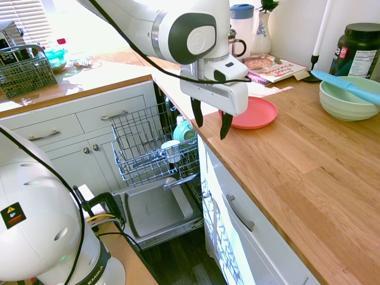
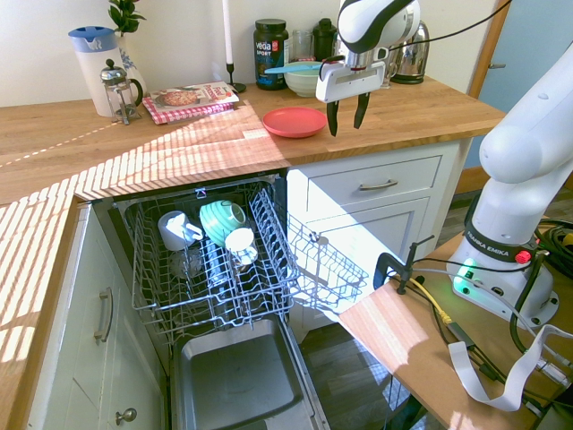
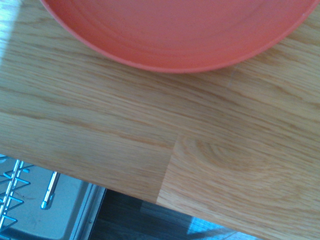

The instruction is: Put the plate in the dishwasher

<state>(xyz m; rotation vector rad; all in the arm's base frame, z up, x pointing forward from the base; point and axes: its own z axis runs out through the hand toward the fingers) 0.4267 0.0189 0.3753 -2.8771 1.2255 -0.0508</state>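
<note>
My gripper grabs the plate by its thin raised rim (image 2: 311, 134) (image 3: 180, 70) next, since the plate spreads far wider than my gripper's open fingers.
The coral-red plate (image 1: 255, 113) (image 2: 295, 122) (image 3: 175, 30) lies flat on the wooden counter (image 1: 309, 178) near its front edge. My gripper (image 1: 211, 119) (image 2: 344, 115) hangs open just above the counter, beside the plate's near rim, with nothing between its fingers. The dishwasher (image 2: 242, 376) stands open below the counter, its door panel (image 1: 151, 208) folded down. Its wire rack (image 1: 133, 148) (image 2: 152, 287) is pulled out and holds a white mug, a teal bowl and a glass.
A pale green bowl (image 1: 347, 98) with a blue utensil sits at the back of the counter, beside a dark jar (image 1: 356, 50). A magazine (image 2: 192, 97), French press (image 2: 121, 90) and jug (image 2: 94, 54) stand further along. A wire basket (image 1: 27, 74) rests on the far counter.
</note>
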